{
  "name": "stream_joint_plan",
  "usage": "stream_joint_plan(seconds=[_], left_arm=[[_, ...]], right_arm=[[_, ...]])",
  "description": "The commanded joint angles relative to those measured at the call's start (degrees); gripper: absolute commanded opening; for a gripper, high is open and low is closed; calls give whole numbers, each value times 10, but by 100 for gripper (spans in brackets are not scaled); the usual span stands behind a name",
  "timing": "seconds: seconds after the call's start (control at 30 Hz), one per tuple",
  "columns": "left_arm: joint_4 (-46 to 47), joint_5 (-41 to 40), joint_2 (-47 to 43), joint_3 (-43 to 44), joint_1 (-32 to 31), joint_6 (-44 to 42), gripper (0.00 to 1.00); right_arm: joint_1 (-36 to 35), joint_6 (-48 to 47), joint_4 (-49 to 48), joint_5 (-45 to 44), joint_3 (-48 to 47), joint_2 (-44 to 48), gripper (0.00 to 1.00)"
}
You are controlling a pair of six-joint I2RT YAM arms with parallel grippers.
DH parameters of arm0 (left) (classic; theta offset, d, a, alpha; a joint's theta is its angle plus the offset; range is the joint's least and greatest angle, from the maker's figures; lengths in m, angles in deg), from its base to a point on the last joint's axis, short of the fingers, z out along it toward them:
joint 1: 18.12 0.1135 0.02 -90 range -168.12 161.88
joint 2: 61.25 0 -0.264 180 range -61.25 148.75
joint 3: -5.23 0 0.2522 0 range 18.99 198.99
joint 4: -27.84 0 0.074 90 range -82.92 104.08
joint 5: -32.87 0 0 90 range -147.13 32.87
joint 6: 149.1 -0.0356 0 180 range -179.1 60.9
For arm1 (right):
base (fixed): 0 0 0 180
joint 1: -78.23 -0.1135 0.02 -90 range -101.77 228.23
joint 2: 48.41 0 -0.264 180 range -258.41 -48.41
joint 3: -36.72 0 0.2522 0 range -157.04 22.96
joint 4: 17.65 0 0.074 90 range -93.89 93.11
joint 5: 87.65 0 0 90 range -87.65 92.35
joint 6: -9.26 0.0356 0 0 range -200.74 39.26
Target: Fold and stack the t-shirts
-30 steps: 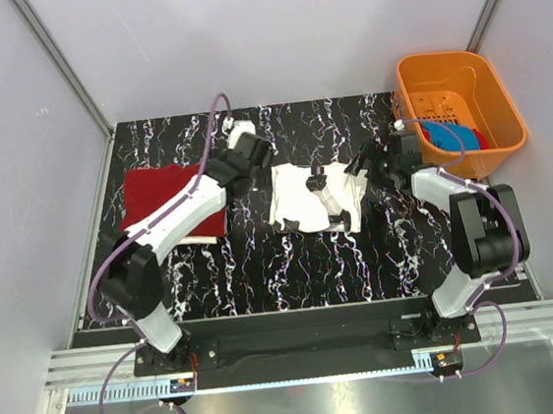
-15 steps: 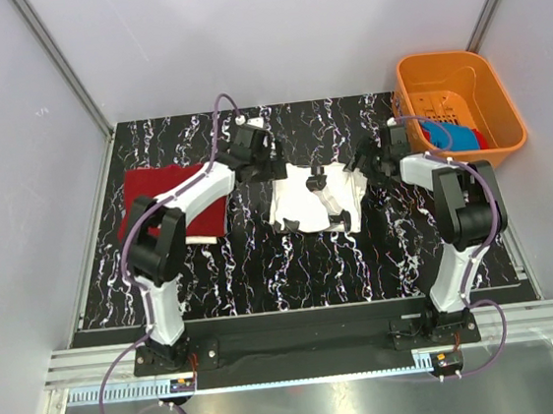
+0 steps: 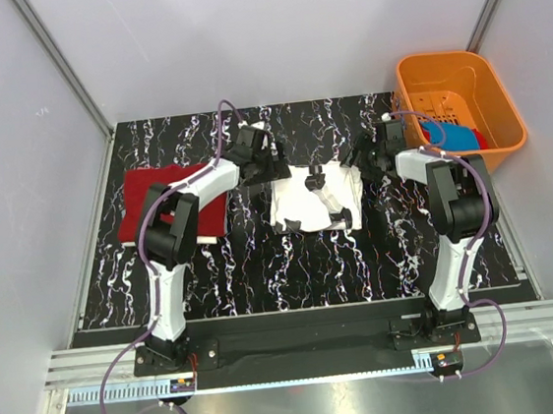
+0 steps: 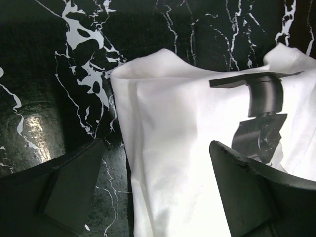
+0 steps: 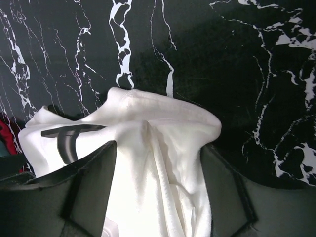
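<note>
The left gripper will next grab the white t-shirt's side edge at its far corner (image 3: pixel 278 182), opposite the right gripper, and then stack it flat on the red t-shirt.
A white t-shirt (image 3: pixel 307 200) with a dark print lies folded in the middle of the table. My left gripper (image 3: pixel 271 172) is at its far left corner. In the left wrist view it (image 4: pixel 158 190) is open, straddling the edge of the white t-shirt (image 4: pixel 187 128). My right gripper (image 3: pixel 359 163) is at the far right corner. Its wide jaws (image 5: pixel 155 190) have a bunched fold of the white t-shirt (image 5: pixel 158 148) between them, and the cloth touches both fingers. A red t-shirt (image 3: pixel 162 201) lies folded at the left. A blue t-shirt (image 3: pixel 452 136) lies in the basket.
The orange plastic basket (image 3: pixel 456 74) stands at the table's far right corner, close behind my right arm. The table top (image 3: pixel 263 268) is black marble-patterned, with walls on three sides.
Both grippers have moved in onto the far corners of the white t-shirt, the left swinging right and the right moving left. The right jaws have narrowed around the cloth.
</note>
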Motion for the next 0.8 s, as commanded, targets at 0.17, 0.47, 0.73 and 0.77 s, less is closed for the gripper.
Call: stream_joint_plan(seconds=[0.17,0.47,0.73,0.77], left_arm=[[31,44,24,29,14,20,89],[39,37,43,12,20,60,81],[38,67,115,73,21,86,46],[42,64,118,71,21,90,45]], right_arm=[[-27,-15,55,-25,-32,-58,48],[-41,-23,37,-43,-20,-48,4],[-41,-24,32,-33,-18,-41,1],[-40,-24,30,-32,-15,-38,0]])
